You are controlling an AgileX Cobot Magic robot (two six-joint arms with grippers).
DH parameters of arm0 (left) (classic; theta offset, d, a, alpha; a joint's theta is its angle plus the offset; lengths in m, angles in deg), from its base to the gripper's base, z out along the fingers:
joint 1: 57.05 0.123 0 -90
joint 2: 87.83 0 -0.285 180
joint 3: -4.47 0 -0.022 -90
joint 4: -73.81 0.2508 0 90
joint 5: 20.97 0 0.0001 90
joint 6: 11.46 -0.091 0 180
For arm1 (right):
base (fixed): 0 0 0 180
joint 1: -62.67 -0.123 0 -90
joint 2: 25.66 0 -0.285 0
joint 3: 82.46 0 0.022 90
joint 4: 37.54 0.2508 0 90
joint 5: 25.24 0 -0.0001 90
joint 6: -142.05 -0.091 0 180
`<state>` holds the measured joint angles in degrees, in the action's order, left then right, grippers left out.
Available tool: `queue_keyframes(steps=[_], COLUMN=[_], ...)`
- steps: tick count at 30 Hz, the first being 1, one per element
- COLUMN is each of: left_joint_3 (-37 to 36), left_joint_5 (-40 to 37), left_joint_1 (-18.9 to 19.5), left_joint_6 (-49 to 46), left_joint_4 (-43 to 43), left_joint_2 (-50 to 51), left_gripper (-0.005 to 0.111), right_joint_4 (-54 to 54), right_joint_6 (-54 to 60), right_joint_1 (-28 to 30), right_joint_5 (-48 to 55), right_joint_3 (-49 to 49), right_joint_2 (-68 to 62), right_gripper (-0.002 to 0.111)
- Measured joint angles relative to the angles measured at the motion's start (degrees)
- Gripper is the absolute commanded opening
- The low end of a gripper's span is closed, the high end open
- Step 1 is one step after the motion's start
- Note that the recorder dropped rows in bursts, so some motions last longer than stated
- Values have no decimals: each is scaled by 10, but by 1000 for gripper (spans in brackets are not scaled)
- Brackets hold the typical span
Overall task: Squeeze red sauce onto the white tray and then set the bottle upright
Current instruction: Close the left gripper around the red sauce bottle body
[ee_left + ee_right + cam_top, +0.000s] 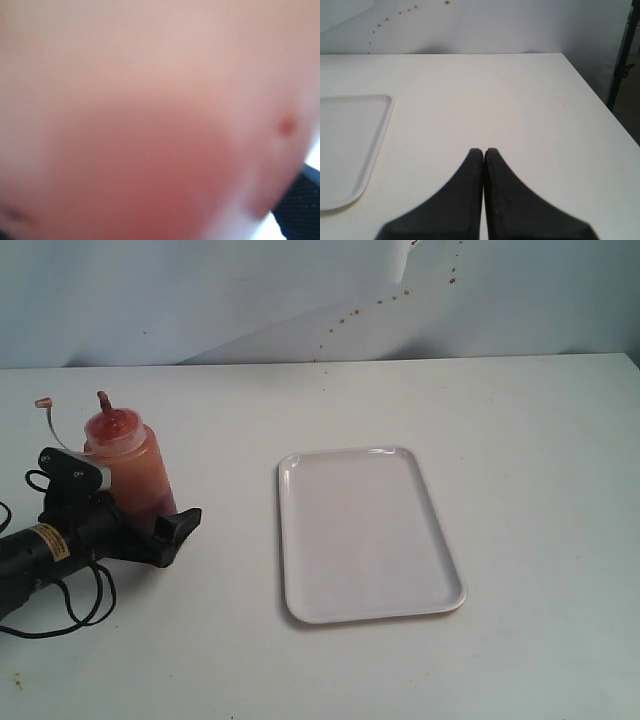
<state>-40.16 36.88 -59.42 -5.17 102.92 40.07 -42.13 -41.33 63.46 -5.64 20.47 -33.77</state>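
Observation:
The bottle needs to squirt sauce onto the white tray, so my left gripper should grab it by its red-orange body (143, 480) and leave the bottle's red nozzle (104, 402) free.
The bottle (135, 465) stands upright at the table's left, red-orange, with the red sauce showing darker through its wall. Its red nozzle (105, 405) points up and the cap hangs on a tether (45, 405). My left gripper (150, 510) is open around the bottle's lower body, and one black finger (178, 532) shows in front. The left wrist view is filled by the blurred bottle (150, 125). The white tray (365, 530) lies flat in the middle, its surface plain white, and is also seen in the right wrist view (350, 135). My right gripper (484, 150) is shut and holds nothing.
A black cable (80, 610) loops on the table beside the left arm. Small red spots (380, 302) dot the back wall. The table's edge (600, 100) runs near the right gripper, with a dark stand (625, 50) beyond it.

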Motion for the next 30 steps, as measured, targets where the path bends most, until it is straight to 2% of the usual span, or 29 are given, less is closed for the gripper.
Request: queue_keyframes(steps=[30], left_joint_3=[0], left_joint_5=[0], left_joint_1=[0], left_joint_6=[-18], left_joint_4=[-6], left_joint_2=[0], left_gripper=[104], right_joint_4=[0], right_joint_6=[0], right_joint_1=[0], right_joint_5=[0], right_joint_3=[0], right_joint_2=[0], right_gripper=[0])
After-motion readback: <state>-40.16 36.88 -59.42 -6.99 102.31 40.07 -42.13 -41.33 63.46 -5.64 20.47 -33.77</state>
